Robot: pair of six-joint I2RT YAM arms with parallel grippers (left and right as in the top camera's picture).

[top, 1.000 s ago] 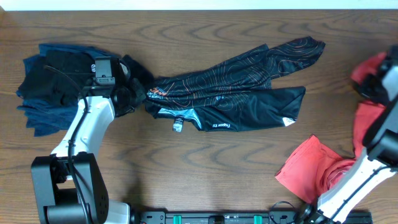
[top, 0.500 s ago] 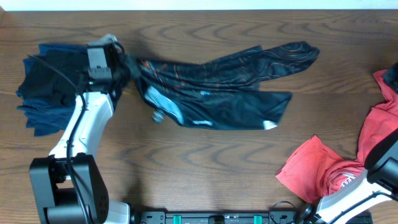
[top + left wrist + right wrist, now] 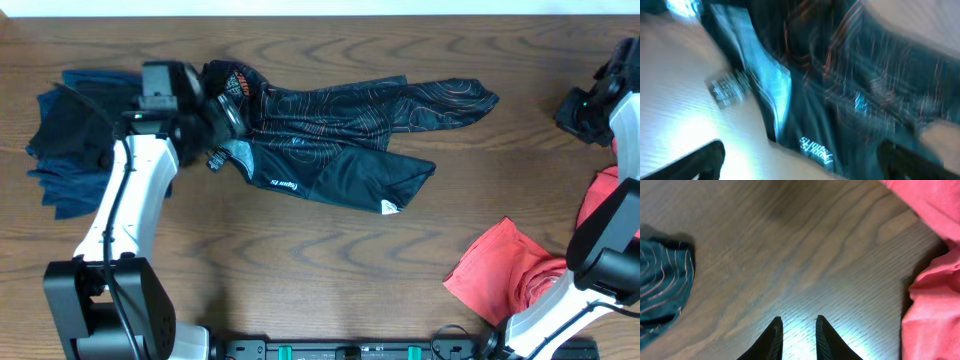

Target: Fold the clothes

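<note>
The left gripper grabs the near edge of the black sports shirt [image 3: 340, 135] next, where plain panel meets lined body, to spread the shirt.
The black sports shirt [image 3: 340, 135] with thin orange lines lies crumpled across the far middle of the table, its collar end at the left. My left gripper [image 3: 222, 125] hovers over that collar end, jaws wide open, and holds nothing. In the blurred left wrist view the shirt [image 3: 840, 90] fills the space between the spread fingers [image 3: 707, 157] of the left gripper [image 3: 802, 147]. My right gripper [image 3: 585, 105] is at the far right, over bare wood. Its fingertips stand a narrow gap apart, so the right gripper [image 3: 796, 325] holds nothing. A shirt sleeve end [image 3: 660, 285] lies to its left.
A pile of navy and dark clothes [image 3: 65, 140] lies at the far left, beside the left arm. Red garments [image 3: 510, 275] lie at the right front, and red cloth [image 3: 935, 310] is close to the right gripper. Table edge runs along the top.
The left gripper dragged the shirt left and towards the far edge, then opened and let go of it. The right gripper has risen off the red cloth, which now lies further to the right.
</note>
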